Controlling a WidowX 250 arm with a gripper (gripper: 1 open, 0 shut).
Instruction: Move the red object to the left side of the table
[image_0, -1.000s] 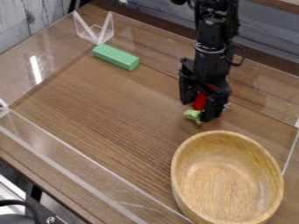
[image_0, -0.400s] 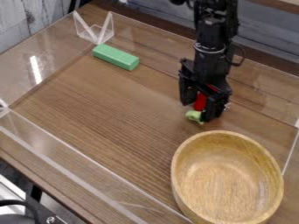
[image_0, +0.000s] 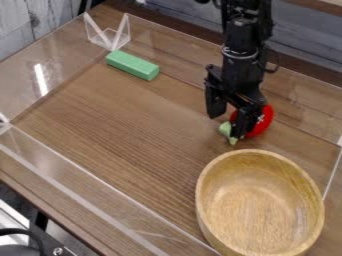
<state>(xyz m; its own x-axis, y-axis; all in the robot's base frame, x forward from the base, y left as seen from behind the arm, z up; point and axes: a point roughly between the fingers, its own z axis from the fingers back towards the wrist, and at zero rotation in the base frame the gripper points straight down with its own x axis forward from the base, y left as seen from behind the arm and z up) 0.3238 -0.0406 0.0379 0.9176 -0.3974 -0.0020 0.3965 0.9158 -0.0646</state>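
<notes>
The robot's gripper will bring the red object to the left side of the table, so it will next grab the object by its red body (image_0: 258, 120).
The red object (image_0: 257, 120) lies on the table (image_0: 120, 130) at the right, just beyond the bowl's far rim, with its light green stem end (image_0: 226, 130) pointing toward the front left. My gripper (image_0: 230, 112) points straight down right over it, open. Its dark fingers (image_0: 214, 102) stand low at the tabletop, and the red body shows to the right of them. Whether a finger touches the fruit I cannot tell. The black arm rises from the gripper to the top edge of the view.
A round light wooden bowl (image_0: 261, 205) sits at the front right, close to the fruit. A flat green block (image_0: 134, 66) lies at the back left. Low clear acrylic walls (image_0: 80, 185) edge the tabletop, with a folded clear piece (image_0: 107, 35) in the far left corner.
The red object, earlier tucked between the fingers, now shows more to the right of the gripper. The arm has stayed in place and the jaws stay open.
</notes>
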